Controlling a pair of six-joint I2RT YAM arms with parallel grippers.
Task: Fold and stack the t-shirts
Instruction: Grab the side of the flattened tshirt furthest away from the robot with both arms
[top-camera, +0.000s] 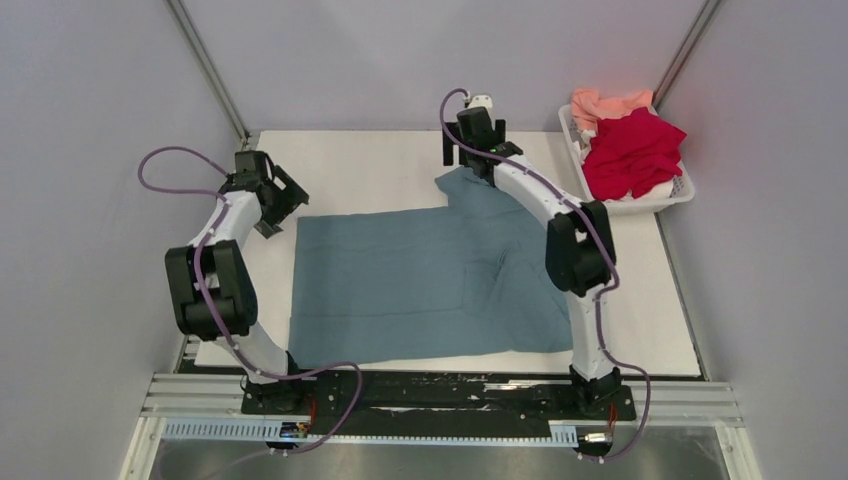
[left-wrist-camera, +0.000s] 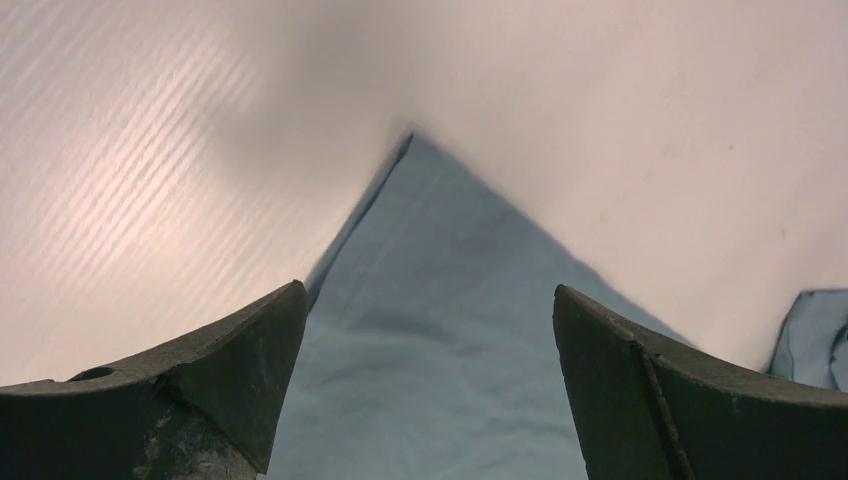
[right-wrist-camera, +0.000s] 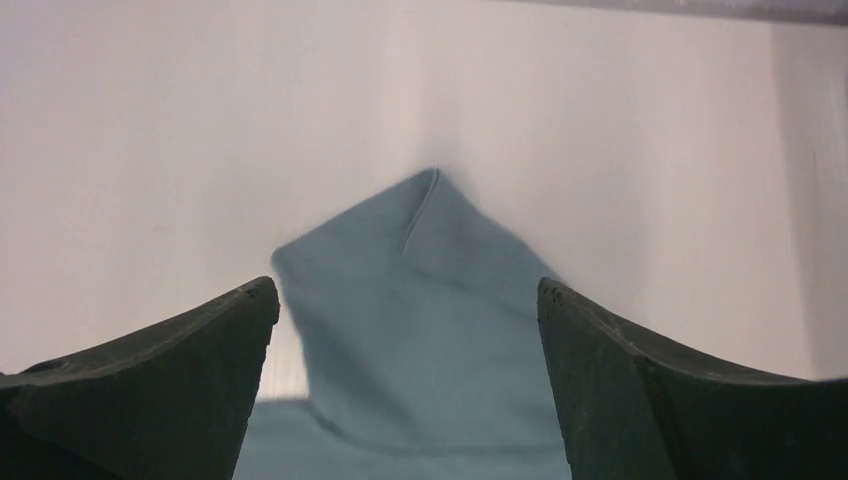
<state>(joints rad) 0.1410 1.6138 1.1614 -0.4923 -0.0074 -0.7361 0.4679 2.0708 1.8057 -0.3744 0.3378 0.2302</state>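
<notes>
Next, the left gripper grabs the teal-blue t-shirt (top-camera: 420, 280) by its far corner, away from the sleeve, to fold the t-shirt's far edge back toward the robot.
A dusty teal-blue t-shirt (top-camera: 420, 280) lies spread flat on the white table, one sleeve reaching toward the back right. My left gripper (top-camera: 285, 200) hovers open over its back left corner; in the left wrist view that corner (left-wrist-camera: 430, 330) sits between the spread fingers of the gripper (left-wrist-camera: 429, 288). My right gripper (top-camera: 470, 160) is open above the back sleeve, and the sleeve tip (right-wrist-camera: 420, 330) shows between the wide-apart fingers of the gripper (right-wrist-camera: 406, 283). Neither holds cloth. The crimson red t-shirt (top-camera: 632, 150) and the salmon-pink t-shirt (top-camera: 605, 103) lie crumpled in the basket.
The white slotted basket (top-camera: 640, 205) stands at the table's back right corner. Grey walls close in the table on three sides. Bare table (top-camera: 380, 160) shows behind the teal shirt and along its left and right sides.
</notes>
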